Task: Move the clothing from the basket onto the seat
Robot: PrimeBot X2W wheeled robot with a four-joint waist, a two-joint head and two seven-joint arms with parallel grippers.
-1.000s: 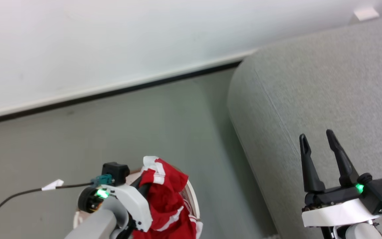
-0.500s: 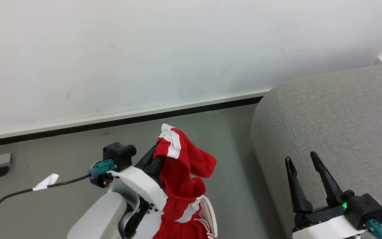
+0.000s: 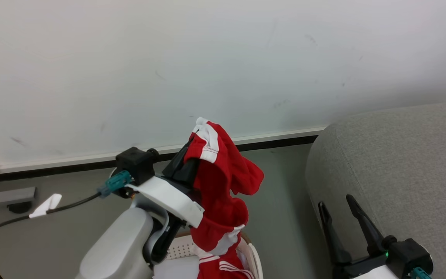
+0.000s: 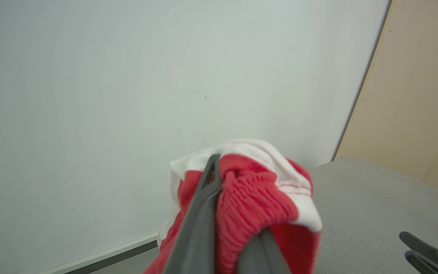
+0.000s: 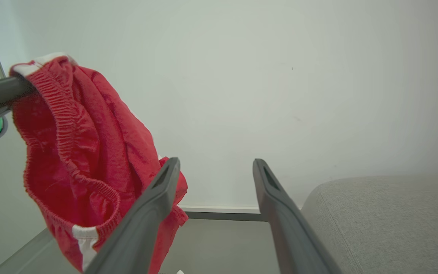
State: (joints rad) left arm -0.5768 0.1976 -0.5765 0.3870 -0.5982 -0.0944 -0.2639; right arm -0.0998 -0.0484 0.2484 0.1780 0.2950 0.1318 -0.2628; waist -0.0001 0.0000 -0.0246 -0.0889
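My right gripper will next grab the red garment's elastic waistband point(image 4: 254, 200) to move it onto the seat.
My left gripper point(image 3: 196, 142) is shut on the clothing point(image 3: 223, 182), a red garment with white trim hanging well above the floor. Its waistband drapes over the fingertips point(image 4: 208, 179) in the left wrist view. The hem reaches down to the basket point(image 3: 254, 257) at the bottom edge, where more red striped cloth point(image 3: 227, 268) lies. The grey seat point(image 3: 393, 162) rises to the right. My right gripper point(image 3: 334, 200) stands open over the seat's edge, with nothing between its fingers point(image 5: 154, 201). The clothing point(image 5: 82, 144) hangs to its left in the right wrist view.
A white wall with a dark baseboard point(image 3: 277, 141) runs behind. A black cable with a white tag point(image 3: 45, 204) trails over the grey floor at left, near a low grey box point(image 3: 6, 195). A beige panel point(image 4: 413, 95) stands beyond the seat point(image 4: 363, 201).
My left gripper has lifted the red garment higher, out of the basket. The head camera has tilted up, so wall, seat and right gripper sit lower in the picture.
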